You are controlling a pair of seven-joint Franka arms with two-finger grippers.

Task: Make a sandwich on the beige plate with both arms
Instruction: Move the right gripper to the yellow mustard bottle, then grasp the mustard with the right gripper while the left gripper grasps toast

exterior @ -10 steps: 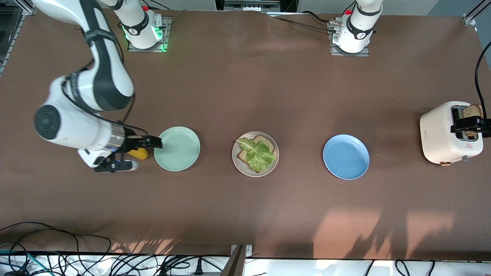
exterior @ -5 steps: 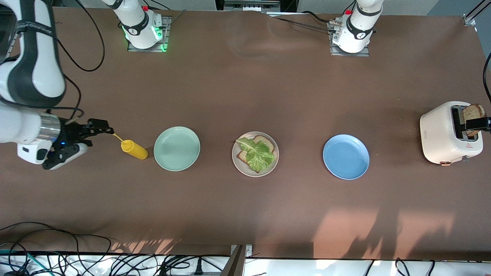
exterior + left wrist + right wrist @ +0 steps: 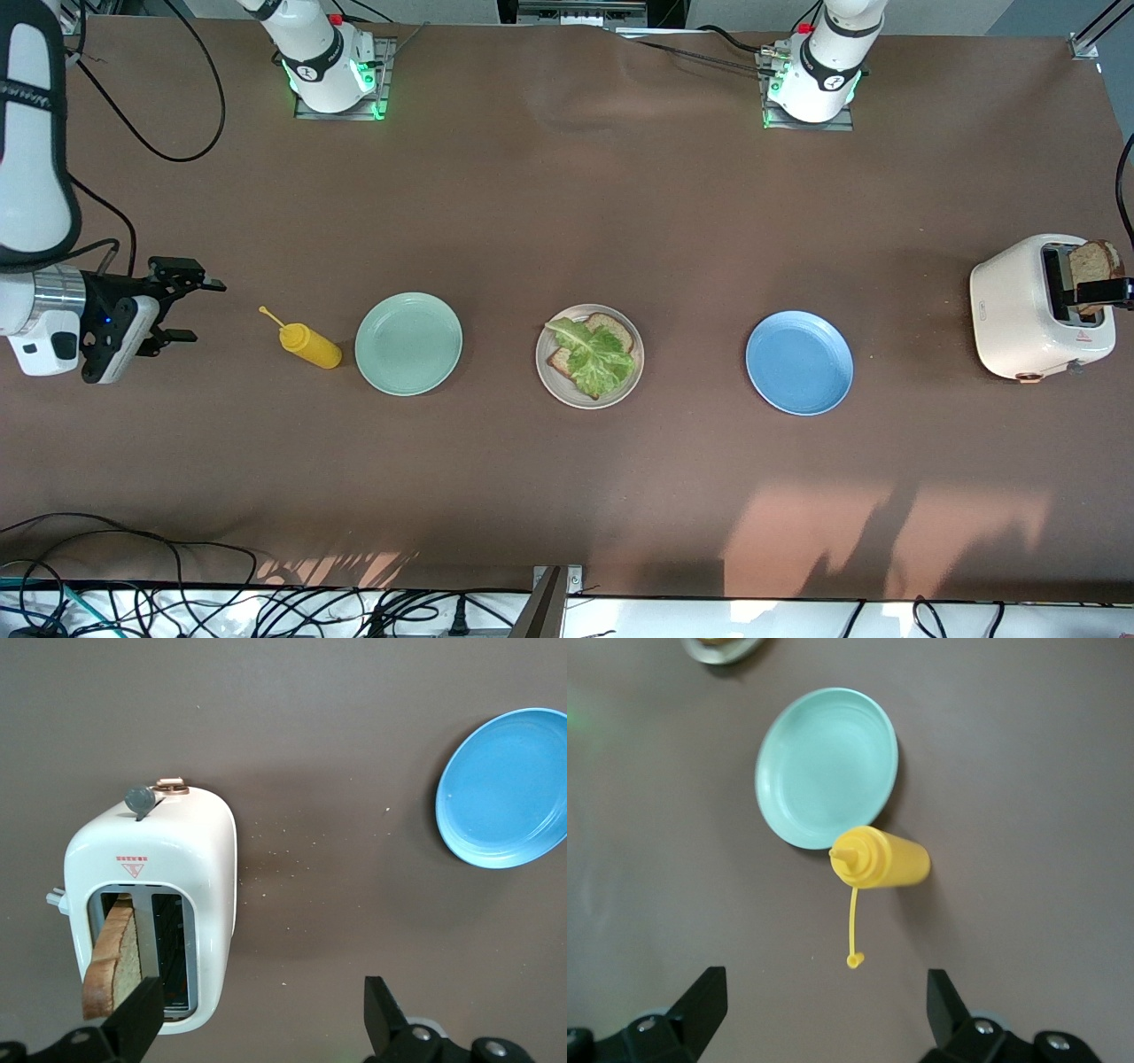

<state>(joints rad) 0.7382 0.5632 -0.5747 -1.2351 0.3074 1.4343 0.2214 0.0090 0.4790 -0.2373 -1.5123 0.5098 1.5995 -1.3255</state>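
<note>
The toaster's sides crowd the lower part of the toast slice in it, so the left gripper should next pick up the slice by its exposed upper end for the sandwich.
The beige plate sits mid-table and holds a slice of brown toast under a green lettuce leaf. Only its rim shows in the right wrist view. Another toast slice stands up out of the white toaster at the left arm's end. My left gripper hovers open over the toaster, one finger beside that slice, nothing gripped. My right gripper is open and empty over the table at the right arm's end.
A yellow squeeze bottle lies beside the mint green plate, its cap on a tether toward my right gripper. A blue plate sits between the beige plate and the toaster.
My right arm has drawn back from the mint plate's rim toward its end of the table, uncovering the yellow bottle. My left gripper has shifted slightly over the toaster.
</note>
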